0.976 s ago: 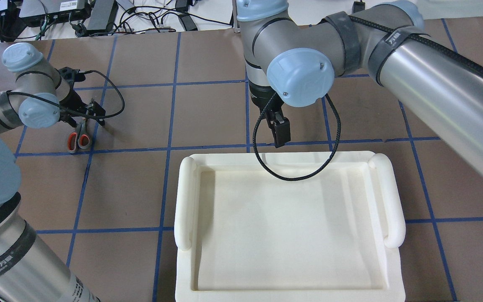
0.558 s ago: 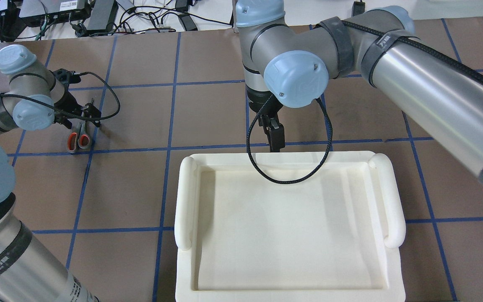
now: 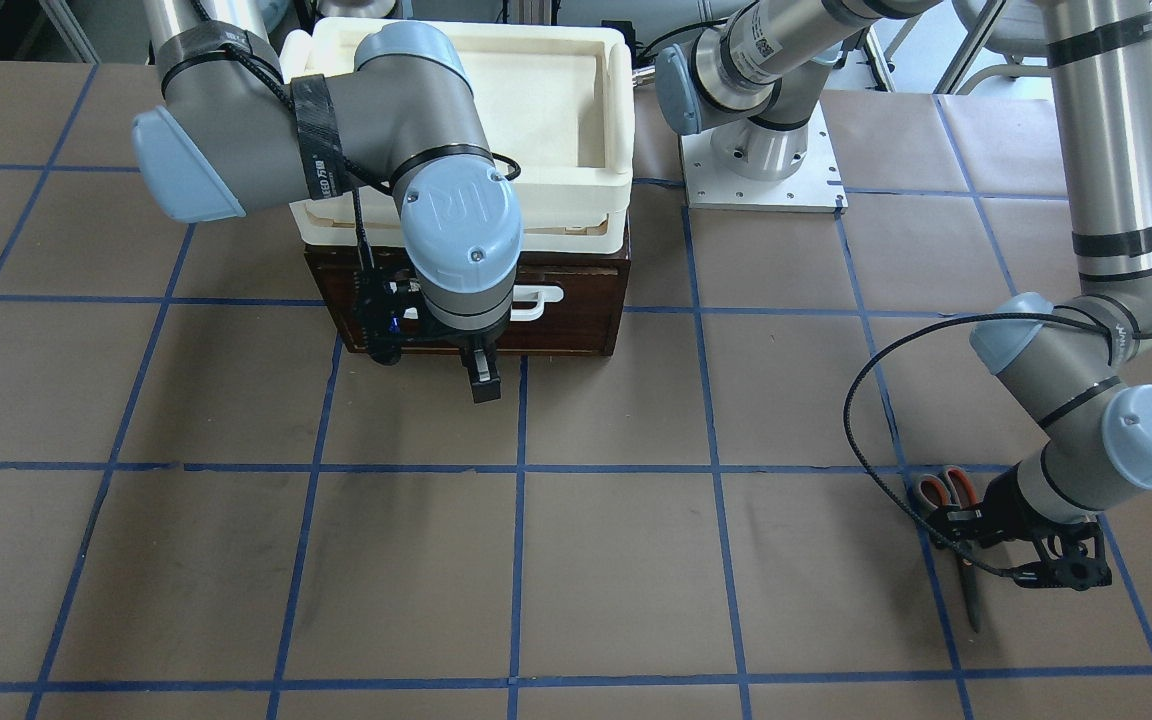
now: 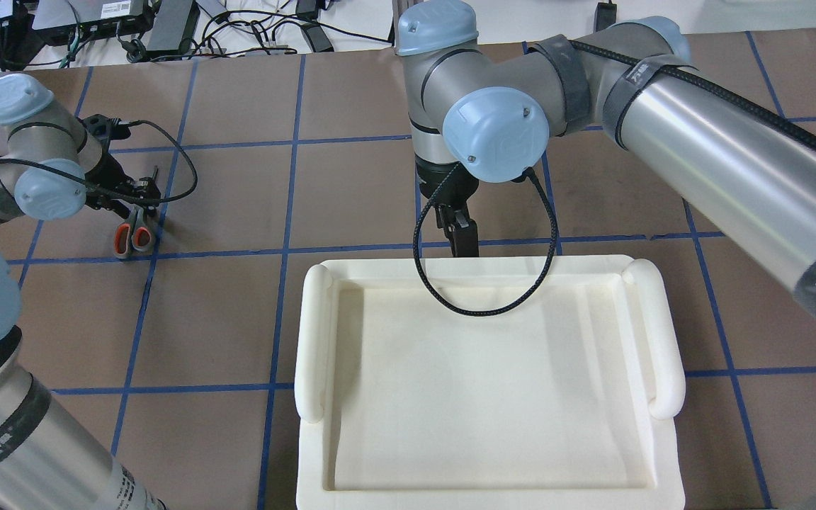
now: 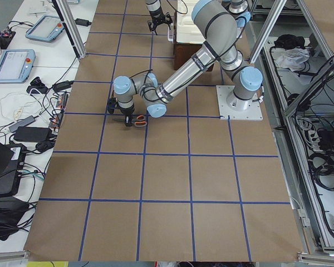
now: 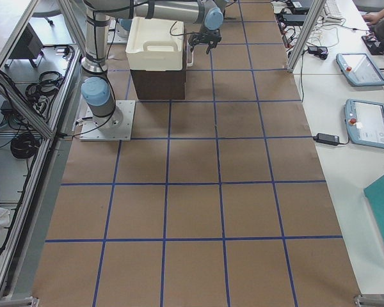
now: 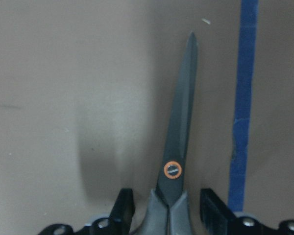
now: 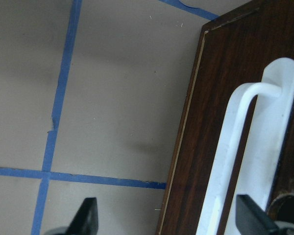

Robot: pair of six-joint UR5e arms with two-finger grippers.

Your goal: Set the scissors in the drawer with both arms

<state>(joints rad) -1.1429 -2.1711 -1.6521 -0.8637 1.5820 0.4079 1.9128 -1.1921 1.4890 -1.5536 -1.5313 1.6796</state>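
Observation:
I will next grab the gray parts just behind the scissors' pivot [image 7: 168, 215] with my left gripper, because the pointed blades of the scissors lie bare on the table.
The scissors [image 3: 942, 489] lie flat on the table at my far left, with dark blades [image 7: 180, 132] and orange-lined loops [image 4: 132, 238]. My left gripper [image 7: 166, 210] is open and low over them, one finger on each side of the pivot, with a gap on both sides. The dark brown drawer [image 3: 581, 322] is shut under the white foam tray [image 4: 312, 333]. Its white bar handle [image 8: 250, 147] shows close in the right wrist view. My right gripper [image 8: 166, 218] is open in front of the drawer face, beside the handle and holding nothing.
The tray [image 3: 608, 150] sits on top of the drawer box and hides it from overhead. A black cable loop [image 4: 482, 301] hangs from my right wrist over the tray's far rim. Blue tape lines grid the brown table. The left arm's base plate [image 3: 761, 170] stands beside the box.
My left gripper has shifted left over the scissors. My right wrist has moved left and closer to the tray's far edge. The scissors have not moved.

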